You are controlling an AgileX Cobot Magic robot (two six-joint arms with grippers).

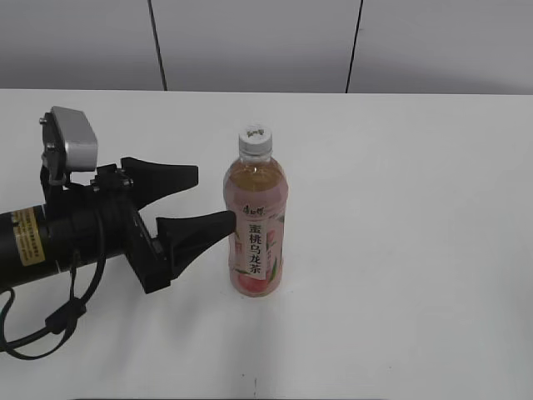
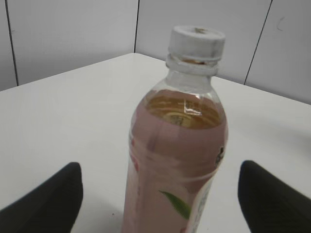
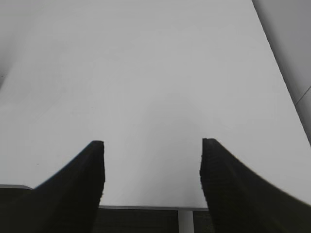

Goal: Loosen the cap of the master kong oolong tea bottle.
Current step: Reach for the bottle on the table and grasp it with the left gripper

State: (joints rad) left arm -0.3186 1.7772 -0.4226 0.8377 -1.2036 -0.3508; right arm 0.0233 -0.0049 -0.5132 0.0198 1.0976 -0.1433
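Note:
My left gripper grabs the bottle by its upper body [image 1: 256, 197] next, so that the oolong tea bottle's white cap [image 1: 256, 139] stays free to twist loose.
The master kong oolong tea bottle [image 1: 256, 225] stands upright on the white table, amber tea inside, pink peach label with dark characters. Its white ribbed cap [image 1: 256, 140] sits on top. In the left wrist view the bottle [image 2: 175, 160] fills the middle, with the cap [image 2: 197, 43] above. My left gripper [image 1: 215, 198] is open, just left of the bottle at label height; its two black fingers show on either side of the bottle in the left wrist view [image 2: 160, 187], not touching it. My right gripper [image 3: 151, 167] is open and empty over bare table near the edge; it is out of the exterior view.
The white table [image 1: 400, 250] stretches around the bottle, with a grey panelled wall [image 1: 250, 42] behind it. The table's front edge [image 3: 150, 207] shows under the right gripper. The left arm's black body and cable [image 1: 50, 242] lie at the left.

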